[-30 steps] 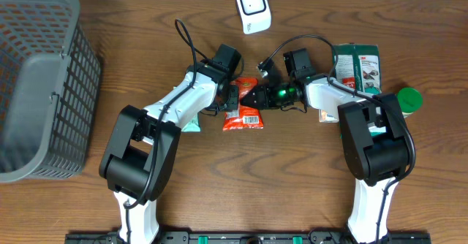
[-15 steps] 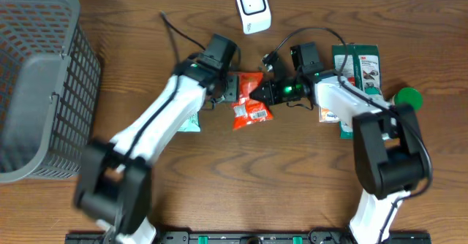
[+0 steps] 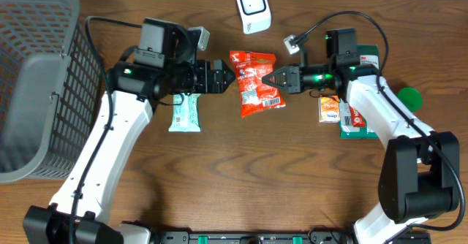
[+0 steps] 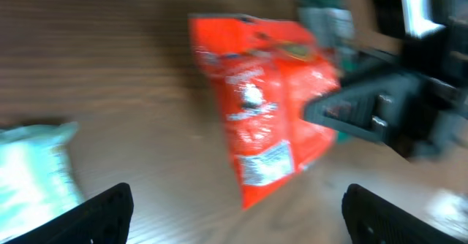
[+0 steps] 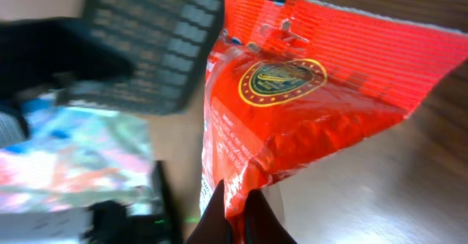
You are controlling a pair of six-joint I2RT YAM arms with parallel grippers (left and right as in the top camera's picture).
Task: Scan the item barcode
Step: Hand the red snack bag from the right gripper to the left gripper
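I need to take hold of the red snack bag's edge [image 3: 237,83] with my left gripper next, opposite my right gripper, so that the barcode patch [image 3: 270,101] stays uncovered to scan.
The item is a red snack bag [image 3: 254,83] with a white barcode patch [image 3: 270,101] near its lower end. My right gripper [image 3: 276,78] is shut on the bag's right edge and holds it up, just below the white scanner [image 3: 252,8]. In the right wrist view the dark fingers [image 5: 219,216] pinch the bag's [image 5: 314,90] lower corner. My left gripper [image 3: 225,77] stands open just left of the bag without touching it. In the left wrist view its fingertips [image 4: 102,213] are spread wide, with the bag [image 4: 263,120] hanging ahead of them.
A grey plastic basket [image 3: 40,76] fills the left side. A teal packet [image 3: 184,112] lies under the left arm. Behind the right arm lie a green 3M pack [image 3: 363,61], a small orange packet [image 3: 329,111] and a green lid [image 3: 409,98].
The left gripper opened, let go of the bag and moved up. The right gripper shut on the bag and carried it up and back toward the scanner.
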